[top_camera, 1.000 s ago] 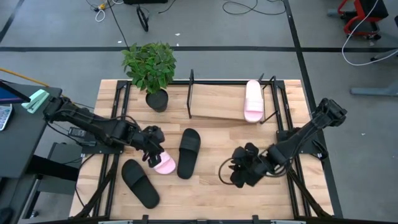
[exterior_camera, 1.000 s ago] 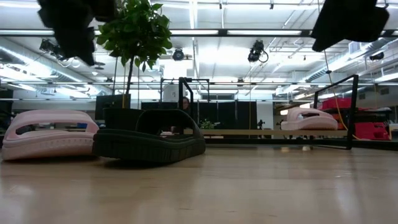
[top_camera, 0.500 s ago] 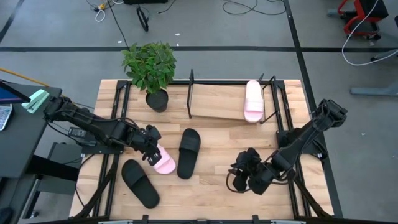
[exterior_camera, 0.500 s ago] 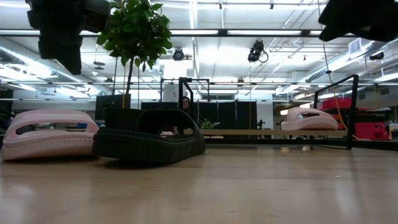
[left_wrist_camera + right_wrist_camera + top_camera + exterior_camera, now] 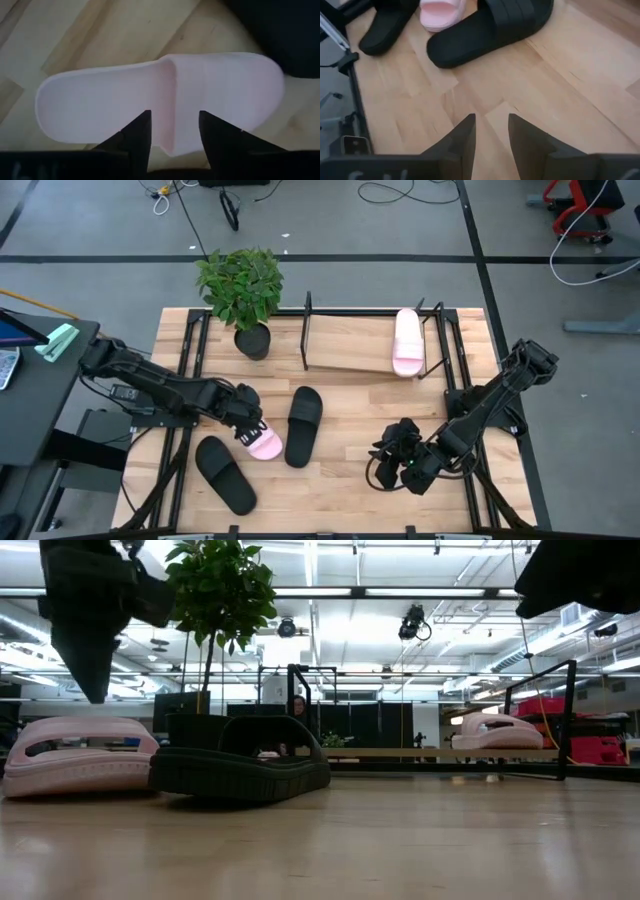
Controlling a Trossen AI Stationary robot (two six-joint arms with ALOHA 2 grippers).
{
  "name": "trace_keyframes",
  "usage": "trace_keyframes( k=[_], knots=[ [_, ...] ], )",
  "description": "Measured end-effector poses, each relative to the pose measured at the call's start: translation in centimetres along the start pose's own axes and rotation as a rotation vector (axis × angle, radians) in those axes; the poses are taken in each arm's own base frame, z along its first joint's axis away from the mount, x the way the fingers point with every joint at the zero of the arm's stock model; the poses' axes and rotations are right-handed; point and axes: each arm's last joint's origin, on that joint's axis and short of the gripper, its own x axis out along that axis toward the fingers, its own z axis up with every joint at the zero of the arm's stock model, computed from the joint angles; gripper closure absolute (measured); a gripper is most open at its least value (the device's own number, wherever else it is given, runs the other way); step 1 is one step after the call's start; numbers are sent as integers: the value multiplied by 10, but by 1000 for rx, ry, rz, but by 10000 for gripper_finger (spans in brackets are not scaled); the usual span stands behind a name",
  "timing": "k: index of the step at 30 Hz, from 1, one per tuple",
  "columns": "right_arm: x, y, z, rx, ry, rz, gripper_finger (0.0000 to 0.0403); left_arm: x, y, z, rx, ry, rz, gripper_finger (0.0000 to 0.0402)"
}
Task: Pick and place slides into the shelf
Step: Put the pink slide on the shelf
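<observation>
The left gripper grabs the pink slide (image 5: 100, 105) by its strap's edge (image 5: 175, 145) next, to put that slide on the shelf.
A light pink slide (image 5: 264, 443) lies flat on its sole on the table, beside a black slide (image 5: 303, 425). A second black slide (image 5: 225, 473) lies nearer the front left. Another pink slide (image 5: 406, 342) rests on the wooden base of the shelf (image 5: 350, 350), at its right end. My left gripper (image 5: 174, 131) hangs open just above the table's pink slide (image 5: 150, 100), a finger on either side of its strap's edge, touching nothing. In the low view it (image 5: 90, 670) is clear of the slide (image 5: 80, 755). My right gripper (image 5: 491, 131) is open over bare wood at the front right (image 5: 388, 460).
A potted plant (image 5: 243, 290) stands at the far left of the table, beside the shelf's left end frame (image 5: 306, 330). The shelf's base is bare left of its pink slide. Black mounting frames run along both table sides (image 5: 185, 380).
My left gripper has come down toward the pink slide on the table and has opened; the slide has stayed where it lay. My right gripper has moved toward the table's near edge.
</observation>
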Motion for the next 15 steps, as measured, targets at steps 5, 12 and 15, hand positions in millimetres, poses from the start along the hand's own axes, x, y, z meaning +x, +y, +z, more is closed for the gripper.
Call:
trace_keyframes(
  k=[5, 12, 15],
  knots=[
    [3, -4, -4, 20, 4, -12, 282, 14, -6, 8, 41, 61, -45, 212],
    [9, -8, -11, 56, 17, 21, 282, 24, -5, 14, 60, 92, -29, 207],
    [11, -9, -13, 61, 17, 28, 282, 24, -5, 16, 57, 86, -34, 212]
  ],
)
